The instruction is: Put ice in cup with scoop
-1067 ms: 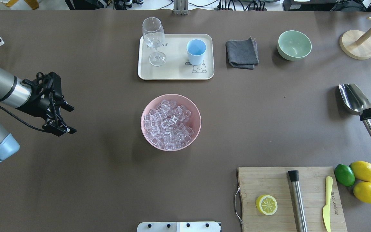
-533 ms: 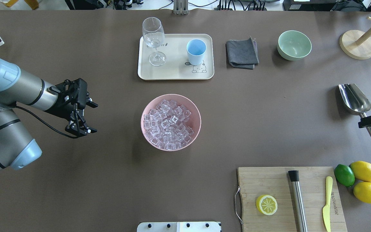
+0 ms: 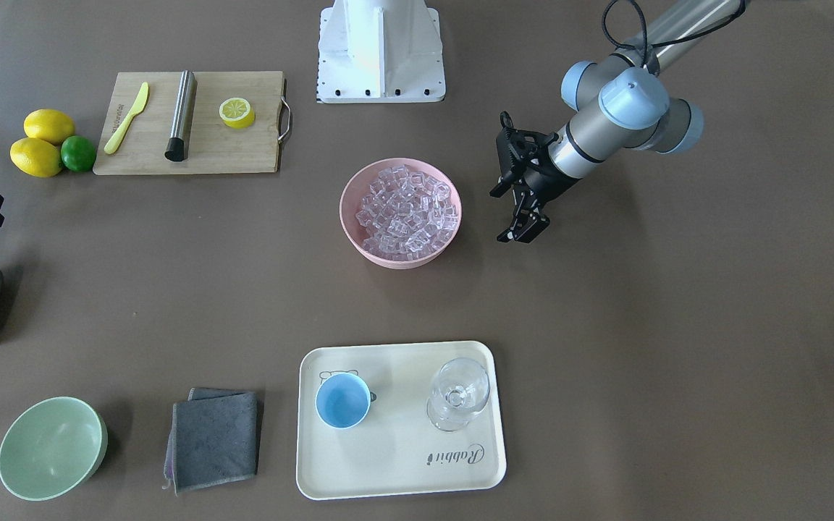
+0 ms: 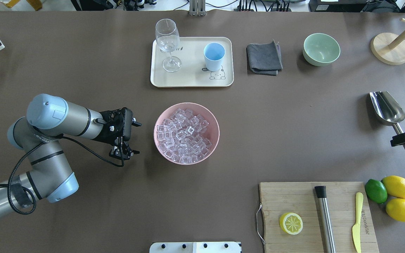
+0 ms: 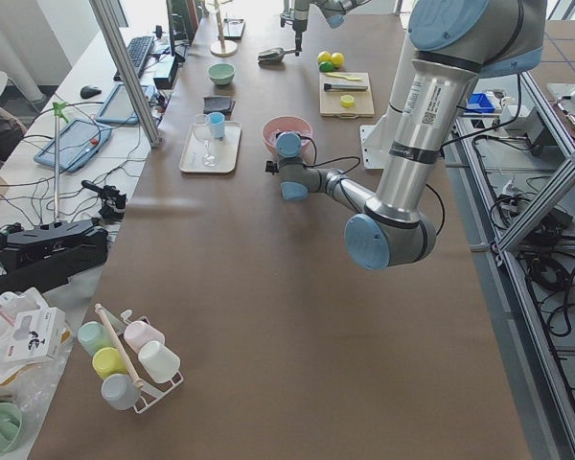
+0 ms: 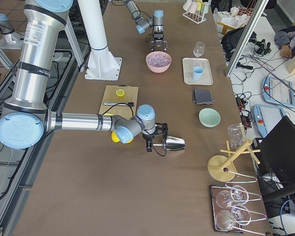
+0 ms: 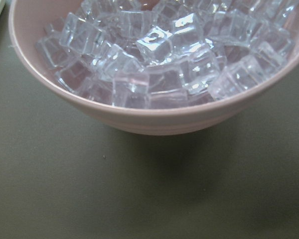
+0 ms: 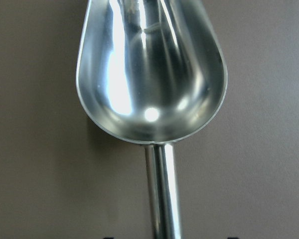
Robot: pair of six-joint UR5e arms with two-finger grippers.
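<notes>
Next, my right gripper grips the scoop by its handle, which keeps the steel scoop's trough free to put ice in the cup.
The ice (image 4: 185,135) is a heap of clear cubes in a pink bowl (image 4: 155,135) at the table's middle. It also shows in the front view (image 3: 406,210) and fills the left wrist view (image 7: 164,55). The light-blue cup (image 4: 214,56) stands empty on a cream tray (image 4: 192,75) behind the bowl. The steel scoop (image 4: 387,107) lies at the right edge, trough empty in the right wrist view (image 8: 149,69). My left gripper (image 4: 136,137) is open and empty, just left of the bowl. My right gripper (image 4: 403,140) is open, straddling the end of the scoop's handle.
A stemmed glass (image 4: 167,38) shares the tray. A grey cloth (image 4: 264,58) and a pale green bowl (image 4: 321,49) lie to its right. A cutting board (image 4: 294,200) with a lemon half, a steel cylinder (image 4: 325,218) and a yellow knife sits front right, beside lemons and a lime.
My left arm has swung right, bringing the open gripper close to the pink bowl. My right gripper has slid along the scoop's handle toward its near end.
</notes>
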